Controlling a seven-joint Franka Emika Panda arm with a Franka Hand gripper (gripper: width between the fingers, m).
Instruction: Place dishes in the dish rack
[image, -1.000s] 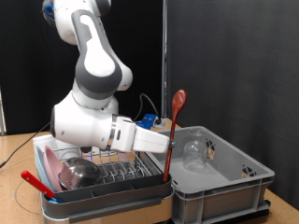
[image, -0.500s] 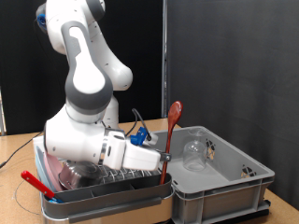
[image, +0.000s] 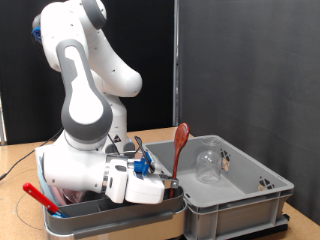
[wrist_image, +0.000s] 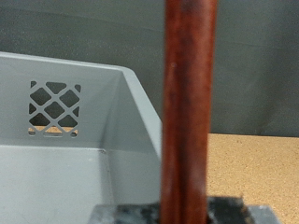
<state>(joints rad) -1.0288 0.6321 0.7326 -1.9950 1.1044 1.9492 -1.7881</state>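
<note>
The red spoon's (image: 178, 145) lower end is down inside the grey utensil cup, so the spoon would rest in the rack. It is time to open my gripper now.
My gripper (image: 166, 186) is low at the right end of the dish rack (image: 150, 204) and is shut on a dark red long-handled spoon (image: 178, 145). The spoon leans to the exterior view's right, its bowl up, its lower end down in a grey utensil cup (wrist_image: 187, 213). In the wrist view the spoon's handle (wrist_image: 190, 103) fills the middle. A bit of the pink plate (image: 62, 192) shows in the rack behind my arm. The steel bowl is hidden. The clear glass (image: 207, 161) stands in the grey tub (image: 245, 200). A thin bright red handle (image: 38, 195) sticks out at the rack's left front.
The grey plastic tub stands directly right of the rack; its latticed wall (wrist_image: 54, 105) shows in the wrist view. My arm (image: 85, 110) bends over the rack's left half. A black curtain hangs behind. Wooden table (image: 15, 205) lies at the left.
My arm has folded down and the gripper has dropped towards the rack. The spoon came down with it, moved a little left, and still leans right.
</note>
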